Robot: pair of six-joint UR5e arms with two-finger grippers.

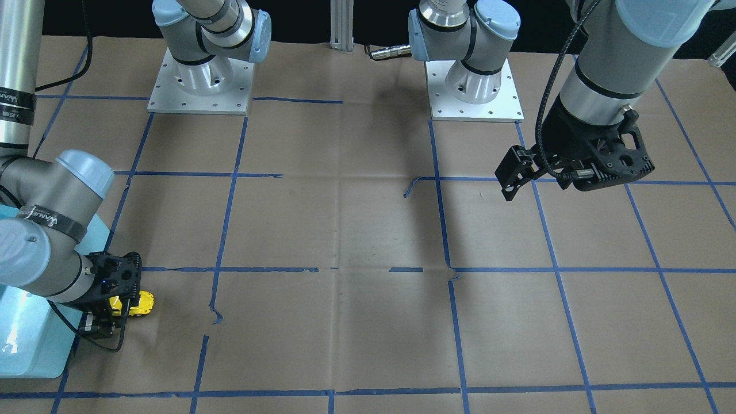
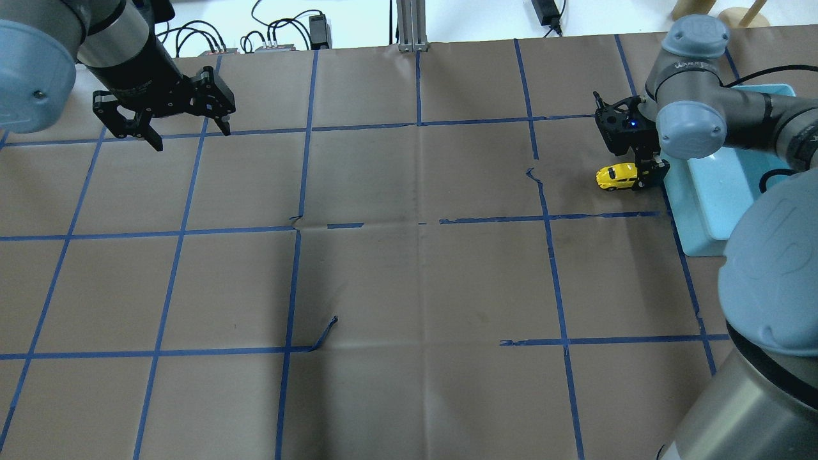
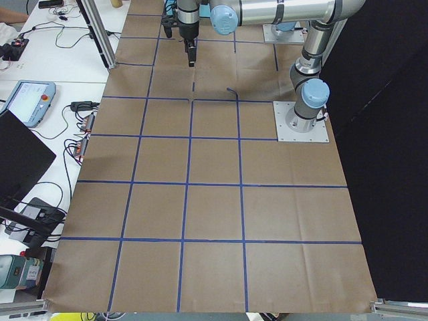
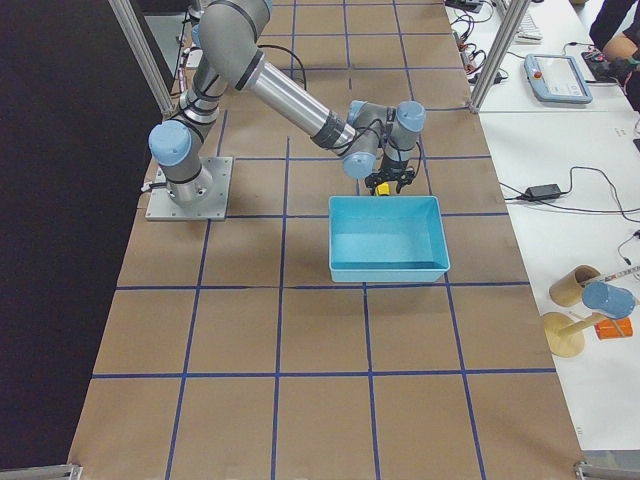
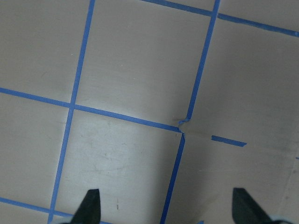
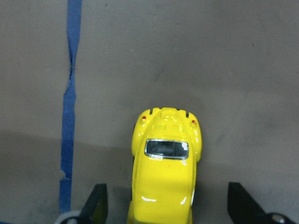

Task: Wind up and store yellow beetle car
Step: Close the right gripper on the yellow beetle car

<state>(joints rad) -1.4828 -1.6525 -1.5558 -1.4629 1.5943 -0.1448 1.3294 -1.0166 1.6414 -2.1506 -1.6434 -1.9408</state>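
Note:
I should store the yellow beetle car in the blue bin (image 1: 31, 334), so I should grab the car by the sides of its body with my right gripper next.
The yellow beetle car (image 6: 166, 158) stands on its wheels on the brown paper, just beside the blue bin (image 2: 709, 211). It also shows in the overhead view (image 2: 615, 176), the front view (image 1: 140, 303) and the right side view (image 4: 382, 186). My right gripper (image 6: 168, 205) is low over the car's one end, open, with a finger on each side and gaps to the body. It also shows in the overhead view (image 2: 647, 174). My left gripper (image 2: 190, 135) is open and empty, held above the table far from the car; its wrist view (image 5: 167, 200) shows only paper.
The light blue bin (image 4: 388, 272) is empty and lies on the brown paper on my right, right beside the right gripper. Blue tape lines (image 2: 418, 124) grid the brown paper. Both arm bases (image 1: 474, 92) stand at the robot's side.

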